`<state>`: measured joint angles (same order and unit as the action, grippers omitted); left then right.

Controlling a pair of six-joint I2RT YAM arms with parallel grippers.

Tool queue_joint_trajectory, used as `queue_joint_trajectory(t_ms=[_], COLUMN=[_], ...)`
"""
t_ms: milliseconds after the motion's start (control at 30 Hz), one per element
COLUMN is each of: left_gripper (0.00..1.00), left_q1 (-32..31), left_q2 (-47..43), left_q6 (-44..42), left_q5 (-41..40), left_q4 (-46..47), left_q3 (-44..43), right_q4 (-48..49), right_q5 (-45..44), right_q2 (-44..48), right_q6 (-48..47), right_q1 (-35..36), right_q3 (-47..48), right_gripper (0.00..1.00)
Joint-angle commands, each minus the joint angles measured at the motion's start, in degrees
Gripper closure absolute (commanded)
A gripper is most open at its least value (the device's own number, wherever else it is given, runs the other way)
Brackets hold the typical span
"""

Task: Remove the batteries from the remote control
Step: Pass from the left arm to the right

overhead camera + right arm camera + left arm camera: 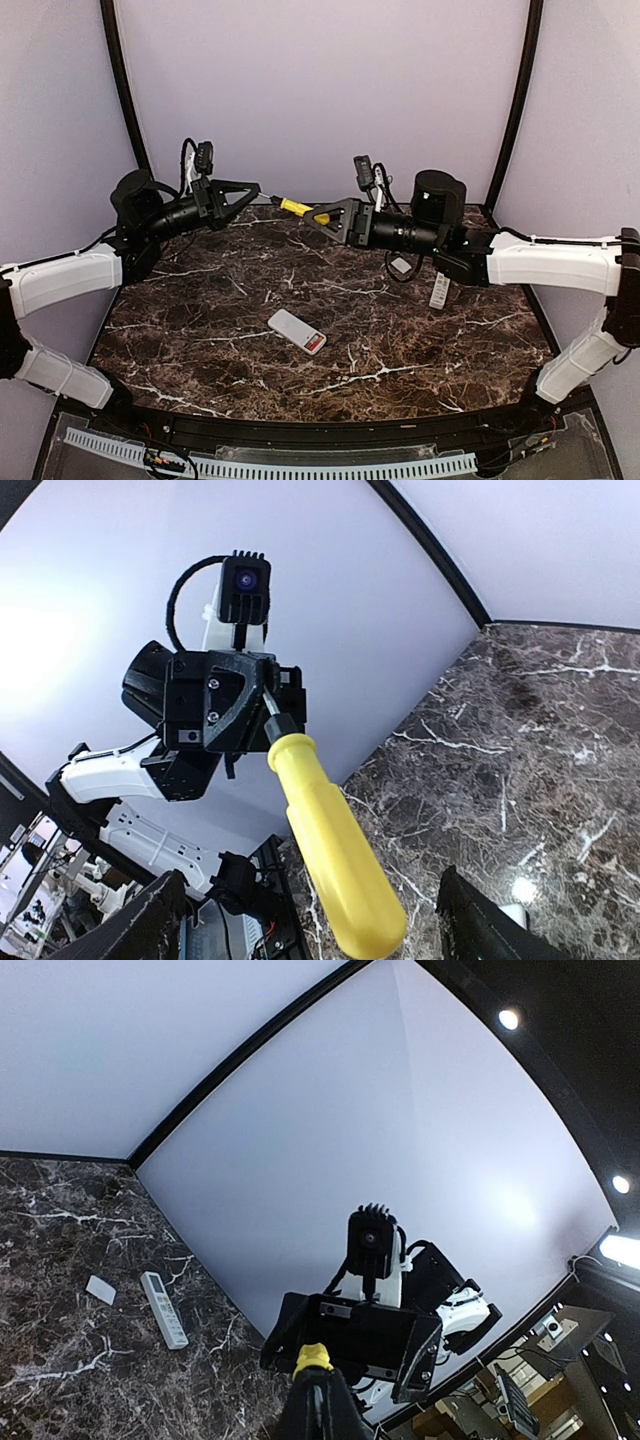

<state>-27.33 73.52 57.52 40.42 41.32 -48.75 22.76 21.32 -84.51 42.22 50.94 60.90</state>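
Note:
The robot's right gripper will pry out the batteries with the screwdriver's metal tip, so it will grab the screwdriver by its yellow handle (297, 209) (335, 840) and leave that tip free.
A white remote (297, 331) lies face down mid-table, its compartment open at the near-right end with the red batteries (314, 342) showing in it. Both grippers are raised at the back of the table, far from it. My left gripper (255, 190) is shut on the metal shaft of a yellow-handled screwdriver (297, 208), also seen in the left wrist view (312, 1358) and the right wrist view (330, 850). My right gripper (322, 214) is wide open around the handle's end, with gaps on both sides (315, 915).
A second white remote (440, 290) and a flat white back cover (401, 265) lie at the right, under the right arm; both show in the left wrist view, the remote (163, 1308) and the cover (100, 1289). The table's back edge meets the wall.

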Motion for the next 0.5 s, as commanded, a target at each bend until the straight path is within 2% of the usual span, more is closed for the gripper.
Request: queue_joint_trajectory(t_ms=[0,233,467], left_gripper=[1.00,1.00,1.00], left_q1=[-0.1,-0.2,-0.2], left_q2=[-2.2,-1.0,-1.8], left_q6=[2.5,4.6,2.3], left_q5=[2.6,4.2,4.3], left_q4=[9.6,13.6,10.5], left_q3=[1.8,3.2,3.4], right_q4=[7.5,9.8,10.2], right_q5=[5.3,6.3,6.6], right_q2=[-1.4,-2.1,-2.6], right_q6=[3.5,4.0,4.1], right_q1=[-0.1,-0.1,-0.1], right_q3=[1.1,1.6,2.5], right_gripper=[0.18,0.29,0.41])
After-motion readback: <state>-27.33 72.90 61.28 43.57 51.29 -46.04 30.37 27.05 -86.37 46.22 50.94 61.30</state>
